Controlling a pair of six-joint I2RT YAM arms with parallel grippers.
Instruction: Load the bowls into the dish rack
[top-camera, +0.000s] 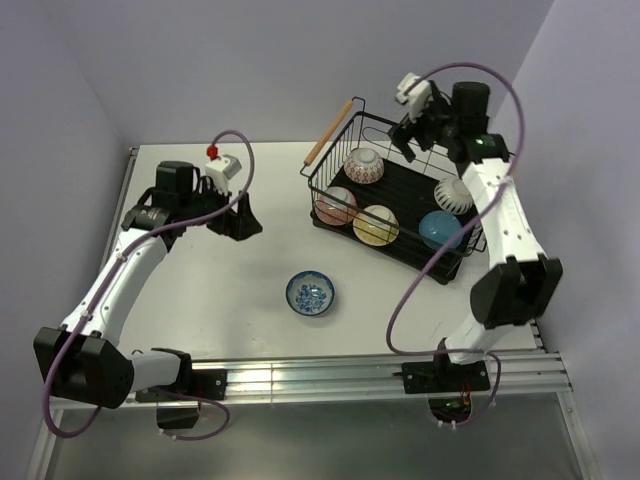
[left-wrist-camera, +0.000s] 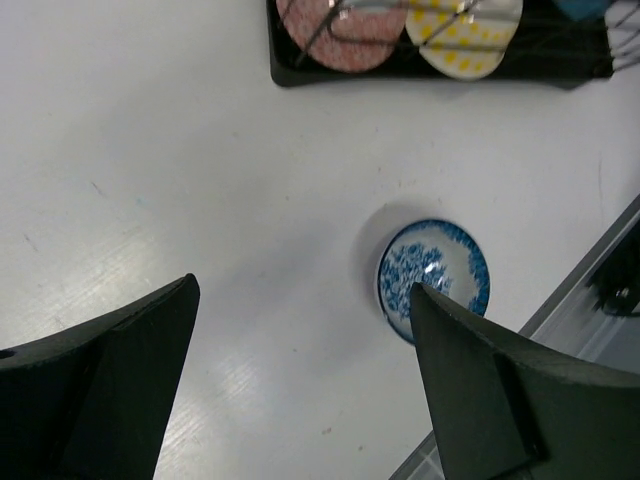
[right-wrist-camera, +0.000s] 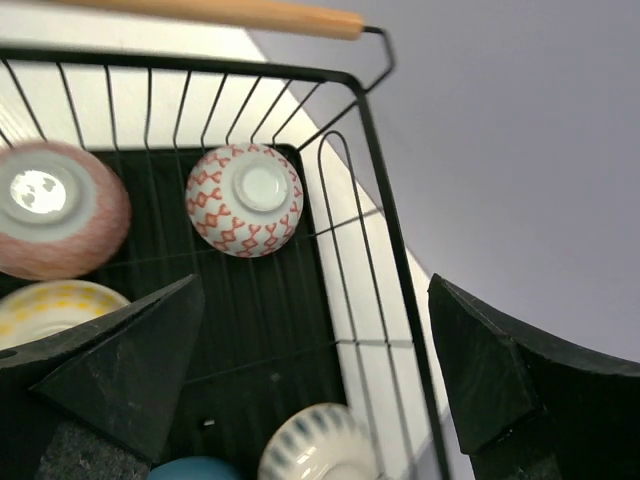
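Observation:
The blue-and-white bowl should be grabbed by its rim (top-camera: 288, 291) (left-wrist-camera: 381, 284) once the robot's left gripper reaches it, which leaves the bowl's foot free for the right gripper to grab.
The black wire dish rack (top-camera: 405, 190) stands at the back right and holds several bowls turned upside down: a red-patterned one (top-camera: 364, 165), pink (top-camera: 336, 205), yellow (top-camera: 376, 225), blue (top-camera: 440, 229) and striped (top-camera: 454, 196). A blue-and-white bowl (top-camera: 310, 293) sits upright on the table in front of the rack; it also shows in the left wrist view (left-wrist-camera: 440, 262). My left gripper (top-camera: 235, 222) is open and empty, above the table left of this bowl. My right gripper (top-camera: 412, 135) is open and empty above the rack's far corner (right-wrist-camera: 375, 170).
One wooden rod handle (top-camera: 330, 131) runs along the rack's far left end. The aluminium rail (top-camera: 330, 378) borders the table's near edge. Walls close in at the back and both sides.

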